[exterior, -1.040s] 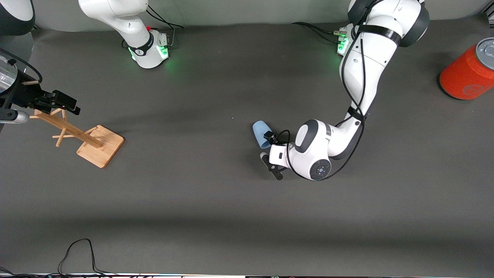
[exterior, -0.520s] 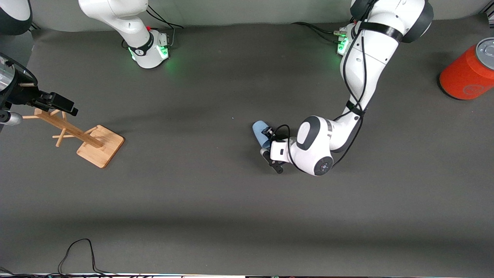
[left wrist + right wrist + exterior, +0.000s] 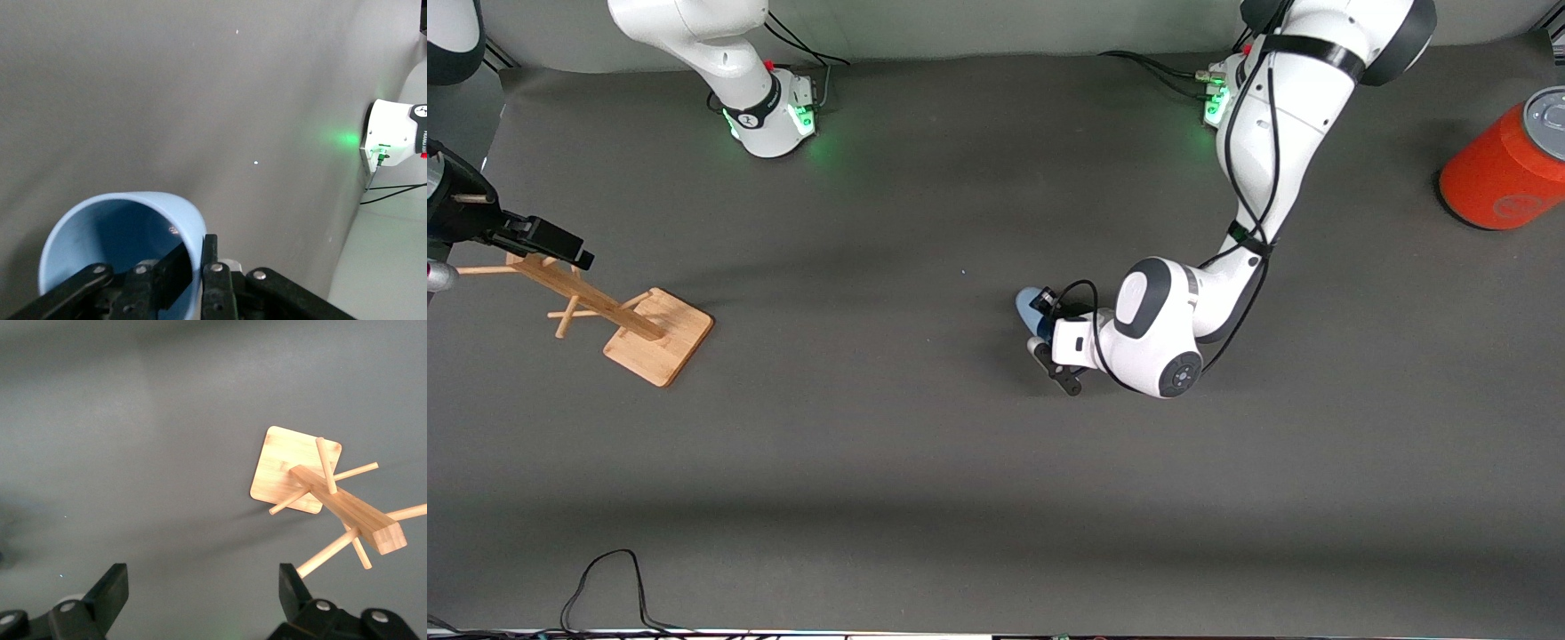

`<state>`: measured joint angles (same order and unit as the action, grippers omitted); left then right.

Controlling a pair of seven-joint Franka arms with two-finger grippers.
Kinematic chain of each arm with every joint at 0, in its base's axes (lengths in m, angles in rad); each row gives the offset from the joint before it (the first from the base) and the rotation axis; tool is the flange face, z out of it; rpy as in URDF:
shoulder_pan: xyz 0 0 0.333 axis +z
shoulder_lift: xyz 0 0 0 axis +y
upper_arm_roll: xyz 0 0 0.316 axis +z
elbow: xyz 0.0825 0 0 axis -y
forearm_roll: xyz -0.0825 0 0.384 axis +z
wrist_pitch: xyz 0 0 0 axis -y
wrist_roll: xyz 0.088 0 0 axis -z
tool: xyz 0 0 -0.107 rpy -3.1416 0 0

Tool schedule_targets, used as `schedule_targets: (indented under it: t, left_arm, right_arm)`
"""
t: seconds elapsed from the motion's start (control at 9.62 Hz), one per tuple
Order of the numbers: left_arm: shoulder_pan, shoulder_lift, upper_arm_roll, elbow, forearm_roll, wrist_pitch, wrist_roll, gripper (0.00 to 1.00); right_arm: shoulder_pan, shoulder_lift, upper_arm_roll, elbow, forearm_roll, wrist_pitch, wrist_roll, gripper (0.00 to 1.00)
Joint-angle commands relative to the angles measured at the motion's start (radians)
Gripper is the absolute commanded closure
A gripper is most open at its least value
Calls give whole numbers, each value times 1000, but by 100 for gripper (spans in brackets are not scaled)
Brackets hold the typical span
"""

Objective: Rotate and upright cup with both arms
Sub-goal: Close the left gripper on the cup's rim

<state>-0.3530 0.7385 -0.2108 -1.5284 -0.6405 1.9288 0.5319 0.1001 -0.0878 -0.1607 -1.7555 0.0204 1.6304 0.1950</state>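
My fingers are holding the pale-blue cup [image 3: 1030, 307] [image 3: 127, 233] tilted sideways against the table, so I need to turn it upright before my left gripper lets go.
The pale-blue cup [image 3: 1030, 307] sits at the middle of the table, mostly covered by my left hand. My left gripper [image 3: 1047, 331] is shut on the cup's rim. In the left wrist view the cup [image 3: 127, 233] shows its open mouth, with one finger [image 3: 172, 270] inside it and the other finger [image 3: 210, 250] outside the wall. My right gripper [image 3: 547, 238] is open and empty, up over the wooden peg rack [image 3: 605, 311] at the right arm's end of the table. The right wrist view shows its gripper [image 3: 203, 590] with jaws wide apart.
The wooden peg rack [image 3: 327, 490] stands on its square base under my right gripper. A large orange-red can [image 3: 1507, 164] stands at the left arm's end of the table. A black cable [image 3: 605, 587] lies at the table's near edge.
My left hand has turned with the cup, which now shows less of its side in the front view. My right gripper has moved only slightly toward the right arm's end of the table.
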Motion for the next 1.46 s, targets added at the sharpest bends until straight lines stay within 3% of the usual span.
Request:
schedule_targets:
  t: [0.0, 0.31, 0.73, 1.04, 1.35]
  left_arm:
    - [-20, -137, 8, -21, 130, 6, -196, 100]
    - [-95, -208, 7, 33, 409, 34, -508, 100]
    - [-222, -235, 4, 16, 740, 197, -914, 100]
    - [-320, -187, 5, -42, 920, 335, -1178, 100]
    - [-359, -131, 5, -67, 958, 399, -1260, 100]
  right_arm:
    - [-5, 19, 4, 21, 6, -12, 21, 0]
    - [-5, 33, 4, 25, 7, -1, 32, 0]
    - [-6, 37, 4, 28, 27, 13, 46, 0]
    - [-5, 48, -8, 27, 19, 13, 43, 0]
    - [-3, 48, -7, 34, 15, 13, 44, 0]
